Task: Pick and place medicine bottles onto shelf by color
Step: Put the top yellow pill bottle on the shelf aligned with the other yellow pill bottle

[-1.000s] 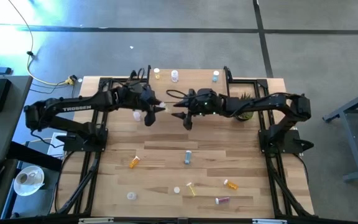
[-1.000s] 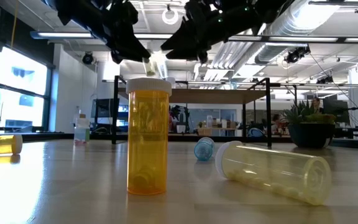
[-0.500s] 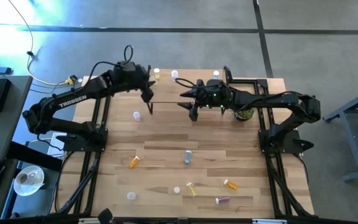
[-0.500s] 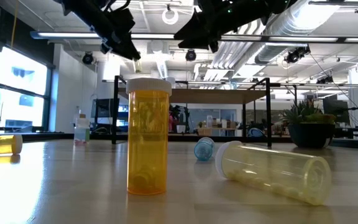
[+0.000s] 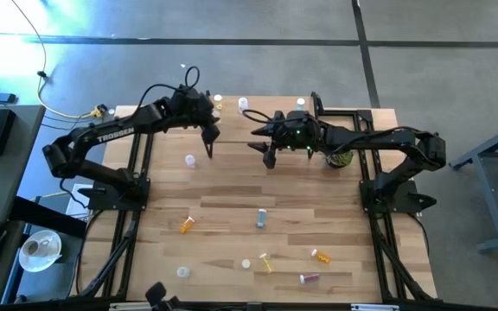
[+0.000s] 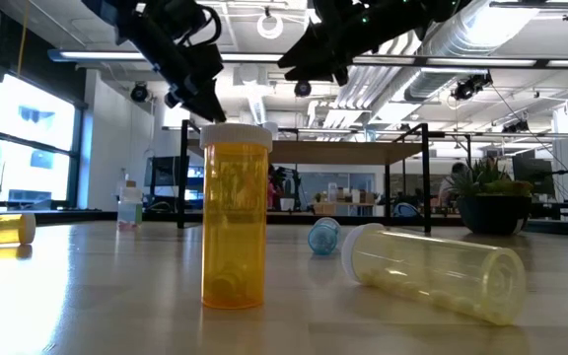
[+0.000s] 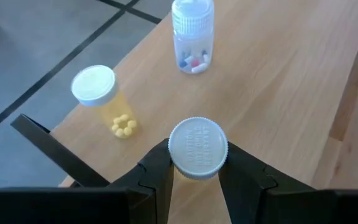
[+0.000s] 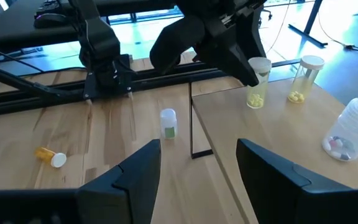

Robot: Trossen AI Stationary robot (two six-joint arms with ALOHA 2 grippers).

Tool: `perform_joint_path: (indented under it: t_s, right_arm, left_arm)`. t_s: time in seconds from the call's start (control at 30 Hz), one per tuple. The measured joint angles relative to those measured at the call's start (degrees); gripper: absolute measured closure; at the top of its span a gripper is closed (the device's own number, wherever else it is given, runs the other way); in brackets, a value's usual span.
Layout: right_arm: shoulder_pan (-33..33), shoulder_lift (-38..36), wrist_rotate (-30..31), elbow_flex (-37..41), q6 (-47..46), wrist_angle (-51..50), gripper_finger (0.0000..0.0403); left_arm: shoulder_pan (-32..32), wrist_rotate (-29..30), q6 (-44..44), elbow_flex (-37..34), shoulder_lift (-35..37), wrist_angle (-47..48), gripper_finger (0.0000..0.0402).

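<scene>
In the left wrist view the white-capped bottle (image 7: 197, 148) stands upright over the shelf top (image 7: 253, 93), so it is now time for my left gripper to open.
My left gripper (image 7: 197, 163) is shut on a pale yellow medicine bottle (image 8: 257, 84) with a white cap, over the left end of the shelf (image 5: 266, 111). Whether the bottle's base touches the shelf top, I cannot tell. Close by, on the shelf, stand a yellow bottle (image 7: 98, 98) and a clear bottle (image 7: 192, 34) with coloured pills; a third bottle (image 5: 299, 105) is toward its right end. My right gripper (image 8: 197, 149) is open and holds nothing, raised in front of the shelf's middle (image 5: 262, 145). My left gripper pinches the bottle's top end at the white cap (image 7: 178, 155), one finger on each side. The fingers (image 8: 238, 62) slant down at it from the table's near left. The bottle sits upright below them.
A small green-labelled bottle (image 8: 168, 123) stands on the table before the shelf's left leg. Several more bottles lie or stand on the near half, among them an orange one (image 5: 186, 225), a blue-grey one (image 5: 261, 218) and a pinkish-red one (image 5: 308, 277). A potted plant (image 5: 341, 158) is at far right.
My left gripper has swung from the table's middle toward the far edge, carrying the bottle up to the shelf's left end, still shut on it. My right gripper drew back a little toward the far right and rose slightly, then stayed still and open.
</scene>
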State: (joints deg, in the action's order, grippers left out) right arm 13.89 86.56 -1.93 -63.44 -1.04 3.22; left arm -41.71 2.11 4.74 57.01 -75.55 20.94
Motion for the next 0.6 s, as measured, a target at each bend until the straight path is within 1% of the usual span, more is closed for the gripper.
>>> perform_joint_path:
  t_s: [0.5, 0.6]
  right_arm:
    - [0.0, 0.0, 0.0, 0.0, 0.0, -0.7, 0.0201]
    - [0.0, 0.0, 0.0, 0.0, 0.0, -0.7, 0.0201]
  left_arm:
    - [0.0, 0.0, 0.0, 0.0, -1.0, -0.2, 0.0297]
    - [0.0, 0.0, 0.0, 0.0, -1.1, -0.7, 0.0290]
